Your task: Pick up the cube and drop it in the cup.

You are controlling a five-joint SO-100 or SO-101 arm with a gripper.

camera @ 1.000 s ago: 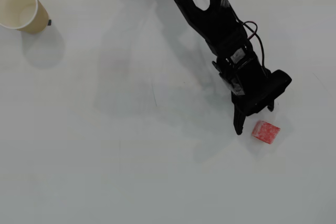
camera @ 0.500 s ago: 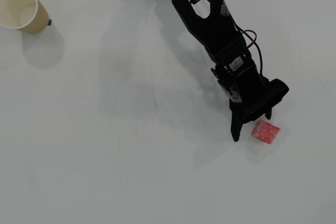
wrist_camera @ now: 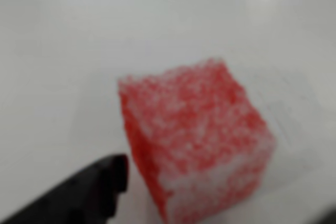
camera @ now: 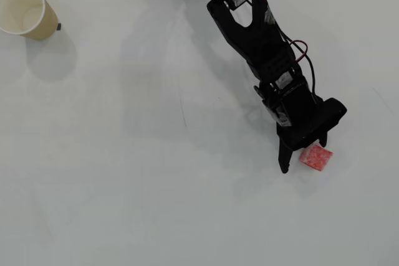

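Note:
The small red cube (camera: 317,157) should go into the tan paper cup (camera: 25,9), so my gripper needs to grab the cube by its opposite sides next.
The small red cube (camera: 317,157) with whitish speckles lies on the white table at the right of the overhead view. My black gripper (camera: 303,152) hangs over it, open. One finger (camera: 284,159) reaches down to the cube's left, and the gripper body covers the cube's upper edge. In the wrist view the cube (wrist_camera: 194,140) fills the middle, blurred and very close, with one black fingertip (wrist_camera: 102,182) just left of it and apart from it. The tan paper cup (camera: 25,9) stands upright at the far top left, white inside.
The arm (camera: 249,29) runs from the top middle down to the right in the overhead view. A small dark speck (camera: 58,27) sits beside the cup's base. A faint mark (camera: 182,111) shows on the white table.
The gripper has shifted slightly toward the front onto the cube, whose upper edge is now covered. The cube and the cup have not moved.

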